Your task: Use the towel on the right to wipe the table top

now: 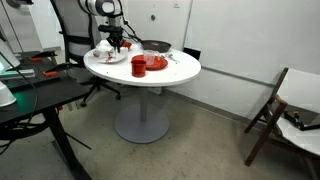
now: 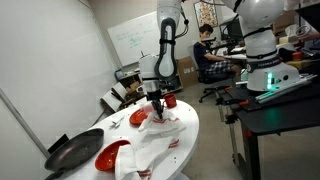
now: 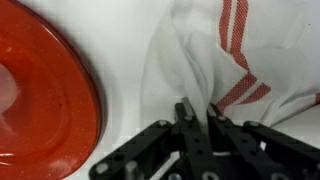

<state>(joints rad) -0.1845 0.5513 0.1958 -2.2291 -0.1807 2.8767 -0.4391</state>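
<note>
The gripper should open now, because the towel spreads across the table top under its fingers, beside the plate, and would stay there if released.
The round white table top (image 1: 175,72) stands on a grey pedestal and shows in both exterior views (image 2: 185,140). A white towel with red stripes (image 2: 155,137) lies bunched on it, and also shows in the wrist view (image 3: 215,50). My gripper (image 2: 157,111) points straight down over the towel's far end, and its fingers (image 3: 198,112) are closed on a raised fold of the cloth. In an exterior view the gripper (image 1: 118,43) is over the table's far left part.
On the table are a red plate (image 3: 45,95) (image 2: 112,155) beside the towel, a black pan (image 2: 72,152) (image 1: 155,46), a red cup (image 1: 138,67) and another red dish (image 1: 155,63). A black desk (image 1: 40,95) stands close by. A wooden chair (image 1: 275,105) is further off.
</note>
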